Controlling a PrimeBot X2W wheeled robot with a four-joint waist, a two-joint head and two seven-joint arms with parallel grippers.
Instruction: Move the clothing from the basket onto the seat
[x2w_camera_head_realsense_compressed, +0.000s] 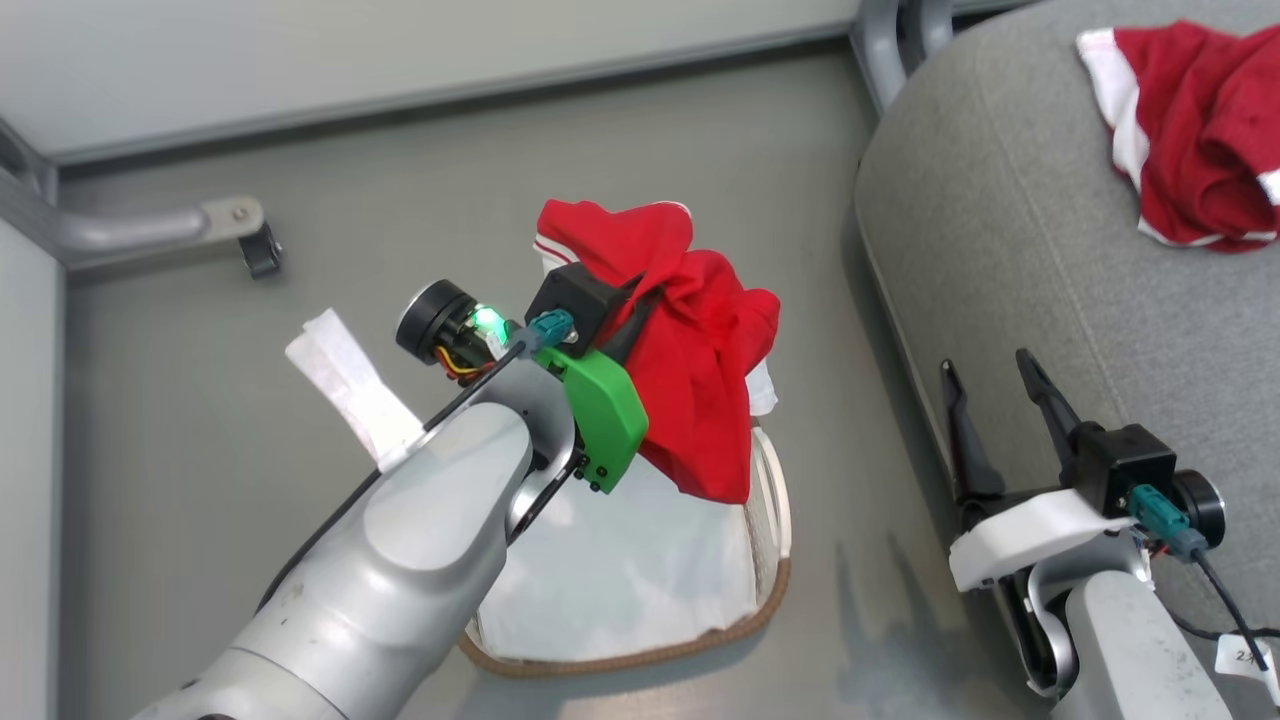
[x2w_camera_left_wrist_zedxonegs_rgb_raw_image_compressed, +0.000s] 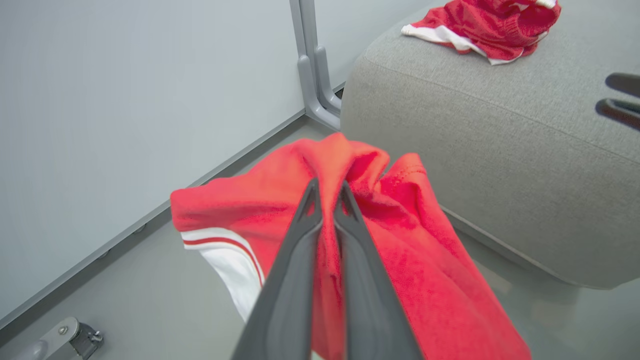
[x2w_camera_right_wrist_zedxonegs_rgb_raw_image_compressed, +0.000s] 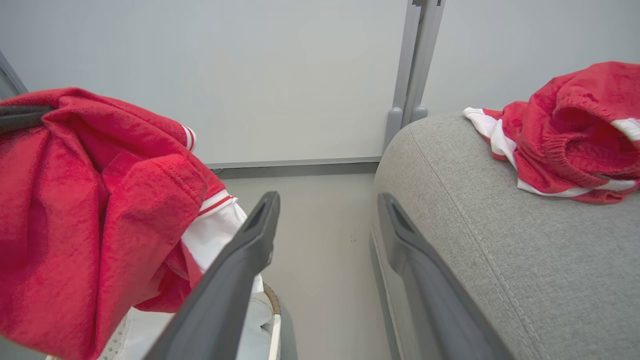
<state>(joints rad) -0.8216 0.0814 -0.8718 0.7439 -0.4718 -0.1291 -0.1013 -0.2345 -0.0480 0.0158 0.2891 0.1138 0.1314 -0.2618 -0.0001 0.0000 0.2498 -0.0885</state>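
The red garment's body (x2w_camera_head_realsense_compressed: 702, 420) hangs loose, so my right gripper should next take the garment by its white part with the striped trim, which hangs down beside the red folds.
A red garment (x2w_camera_head_realsense_compressed: 700, 370) hangs above the basket (x2w_camera_head_realsense_compressed: 772, 520), lifted clear of its white liner. My left gripper (x2w_camera_left_wrist_zedxonegs_rgb_raw_image_compressed: 327, 192) is shut on a fold of this clothing (x2w_camera_left_wrist_zedxonegs_rgb_raw_image_compressed: 410, 240), its white striped trim dangling at the left (x2w_camera_left_wrist_zedxonegs_rgb_raw_image_compressed: 225, 255). A second red garment (x2w_camera_head_realsense_compressed: 1200, 130) lies on the grey seat (x2w_camera_head_realsense_compressed: 1000, 250), also in the left wrist view (x2w_camera_left_wrist_zedxonegs_rgb_raw_image_compressed: 485, 25) and the right wrist view (x2w_camera_right_wrist_zedxonegs_rgb_raw_image_compressed: 565, 135). My right gripper (x2w_camera_head_realsense_compressed: 990, 385) stands open beside the seat's (x2w_camera_right_wrist_zedxonegs_rgb_raw_image_compressed: 500, 225) edge with nothing between its fingers; the hanging garment (x2w_camera_right_wrist_zedxonegs_rgb_raw_image_compressed: 90, 210) is to its left.
A white paper tag sticks out from the left arm's cable above the grey floor. A metal frame leg with a caster (x2w_camera_head_realsense_compressed: 255, 245) stands at the back left, and another frame post (x2w_camera_head_realsense_compressed: 885, 40) rises behind the seat. A pale wall runs along the back.
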